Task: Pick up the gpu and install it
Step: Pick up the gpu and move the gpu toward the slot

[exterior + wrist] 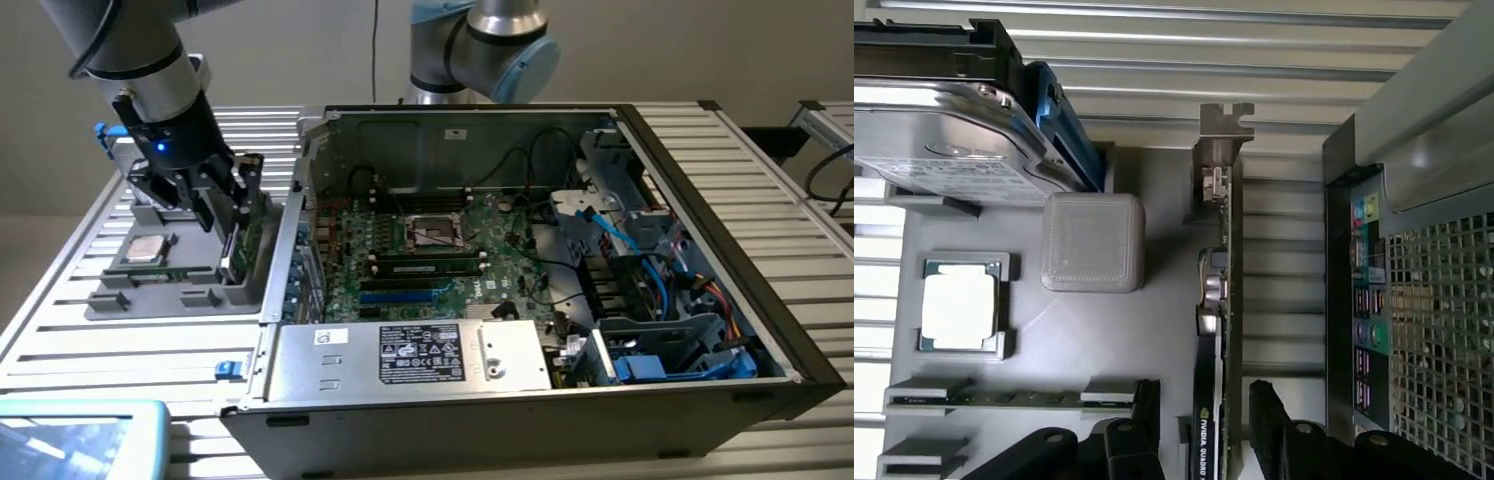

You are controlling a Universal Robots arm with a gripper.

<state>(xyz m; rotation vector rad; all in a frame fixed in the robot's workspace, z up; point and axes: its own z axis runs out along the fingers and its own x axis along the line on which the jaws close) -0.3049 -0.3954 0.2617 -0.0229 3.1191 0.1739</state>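
The robot's fingers are above the GPU's upper edge [238, 243], so it isn't time to close yet: they would miss the GPU's edge. The gripper needs to move lower first and then close on that edge.
The gpu [1216, 330] stands on edge in a slot of the grey parts tray [1154, 330], its silver end bracket [1220, 150] at the far end and its black cooler face turned to one side. In the exterior view the gpu [243, 250] sits at the tray's edge nearest the computer case. My gripper [1204, 425] is open, one black finger [1142, 420] on each side of the card, with small gaps still showing. From outside, the gripper [224, 208] hangs just above the card.
The tray [147, 300] also holds a silver hard drive [954, 130], a processor chip [959, 305] and a memory stick [1004, 395]. The open computer case [534, 260] with its motherboard [427, 250] lies to the exterior view's right; its rear panel [1374, 300] is close beside the card.
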